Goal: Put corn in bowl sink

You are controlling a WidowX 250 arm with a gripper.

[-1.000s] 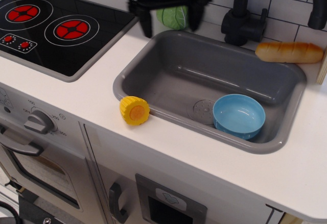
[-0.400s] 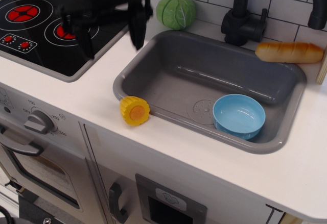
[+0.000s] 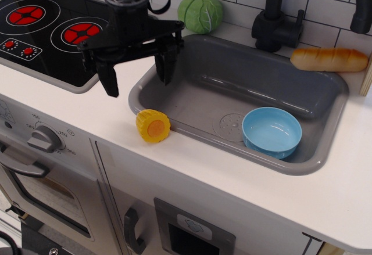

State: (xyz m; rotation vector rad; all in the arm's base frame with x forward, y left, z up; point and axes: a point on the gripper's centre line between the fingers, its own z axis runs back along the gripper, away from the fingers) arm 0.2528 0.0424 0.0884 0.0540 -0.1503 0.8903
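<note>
The corn needs to go in the bowl (image 3: 272, 131) in the sink, so my gripper should grab it by its ridged yellow body (image 3: 145, 119) next.
The yellow corn (image 3: 153, 125) lies on the white counter by the sink's front left rim, its flat orange end facing me. The light-blue bowl (image 3: 272, 131) sits empty inside the grey sink (image 3: 209, 86), at the front right, beside the drain. My black gripper (image 3: 137, 76) hangs open and empty above the counter and the sink's left rim, just behind and above the corn. One fingertip (image 3: 108, 86) is over the counter, the other over the sink's edge.
A green cabbage ball (image 3: 200, 13) sits behind the sink. A black faucet (image 3: 279, 20) stands at the back. A tan bread loaf (image 3: 328, 59) lies on the back right rim. A black stove top (image 3: 52, 31) with red burners is at left.
My gripper has moved from the back, near the cabbage, leftward and then down and forward toward the corn. It stays open. The corn and bowl have not moved.
</note>
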